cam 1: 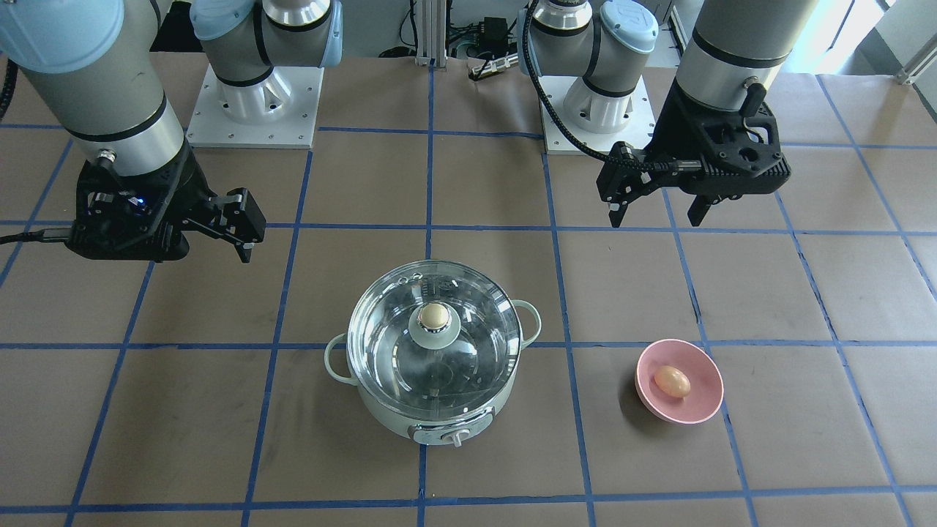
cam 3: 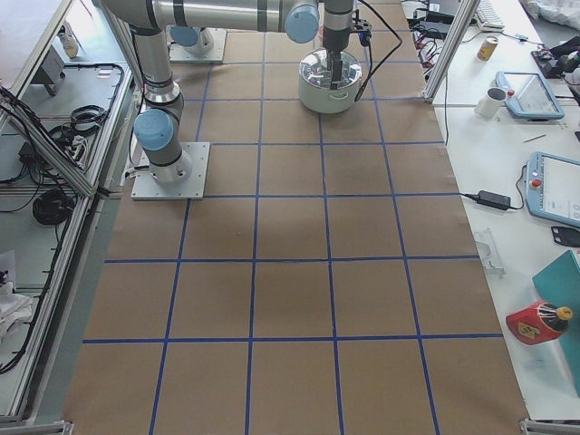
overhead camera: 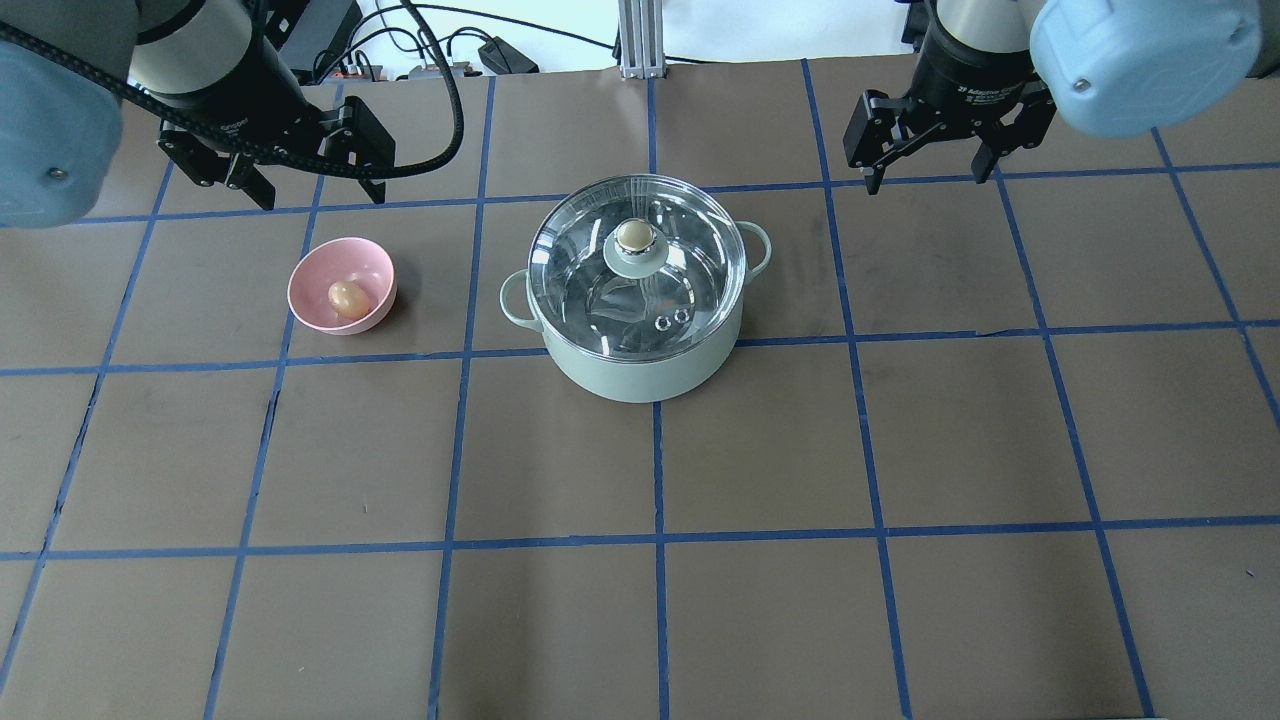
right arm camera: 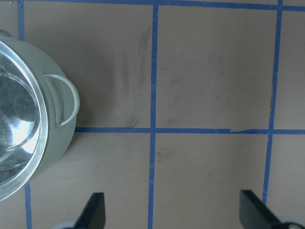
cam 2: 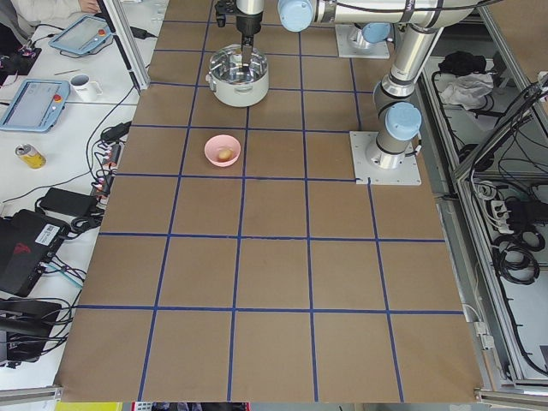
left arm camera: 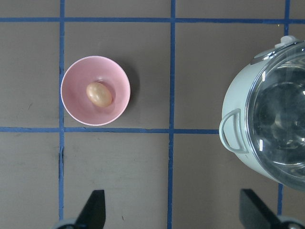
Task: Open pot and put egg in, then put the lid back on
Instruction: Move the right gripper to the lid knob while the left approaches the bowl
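The glass lid is wide and flat, so my right gripper next needs to grab it by its beige knob (cam 1: 434,317) to open the pot.
The mint-green pot (overhead camera: 640,365) stands mid-table with the clear glass lid (overhead camera: 600,270) closed on it, its beige knob (overhead camera: 634,236) on top. The tan egg (overhead camera: 347,297) lies in a small pink bowl (overhead camera: 320,265) to the pot's left. My left gripper (overhead camera: 320,197) hangs open and empty above the table just short of the bowl. My right gripper (overhead camera: 928,177) hangs open and empty to the right of the pot. The left wrist view shows the egg (left arm camera: 99,94), the bowl (left arm camera: 76,81) and the pot's edge (left arm camera: 238,109).
Brown table with a blue tape grid. The arm bases (cam 1: 252,102) stand at the robot's side. Operator benches with tablets, mugs and cables run along the table edge in the side views (cam 2: 51,94).
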### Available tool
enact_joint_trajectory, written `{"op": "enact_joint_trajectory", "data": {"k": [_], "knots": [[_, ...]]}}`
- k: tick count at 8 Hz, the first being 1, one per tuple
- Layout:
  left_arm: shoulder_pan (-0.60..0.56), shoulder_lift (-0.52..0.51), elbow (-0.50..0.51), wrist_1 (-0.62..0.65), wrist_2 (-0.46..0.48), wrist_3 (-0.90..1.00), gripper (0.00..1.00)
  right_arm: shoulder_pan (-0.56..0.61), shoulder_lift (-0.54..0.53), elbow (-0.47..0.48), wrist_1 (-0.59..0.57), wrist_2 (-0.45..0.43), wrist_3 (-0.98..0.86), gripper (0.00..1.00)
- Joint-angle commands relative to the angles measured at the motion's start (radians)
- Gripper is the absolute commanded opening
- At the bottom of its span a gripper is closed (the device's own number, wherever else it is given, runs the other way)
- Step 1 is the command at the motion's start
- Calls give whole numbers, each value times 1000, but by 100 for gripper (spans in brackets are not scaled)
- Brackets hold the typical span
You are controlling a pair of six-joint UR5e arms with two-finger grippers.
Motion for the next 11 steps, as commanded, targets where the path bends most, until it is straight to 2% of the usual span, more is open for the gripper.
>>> {"op": "enact_joint_trajectory", "data": {"k": [1,6,8,10,11], "knots": [[0,0,0,0,0,0,100,1,6,4,-1,11,0,100],[23,-3,-5,1,4,1,100,1,5,4,-7,5,4,100],[75,-23,-8,0,6,2,100,22,25,-17,-50,13,53,100],[127,-95,5,59,6,-25,100,141,99,-94,-97,13,96,100],[130,-135,5,114,9,-108,100,212,156,-137,-153,25,225,100]]}}
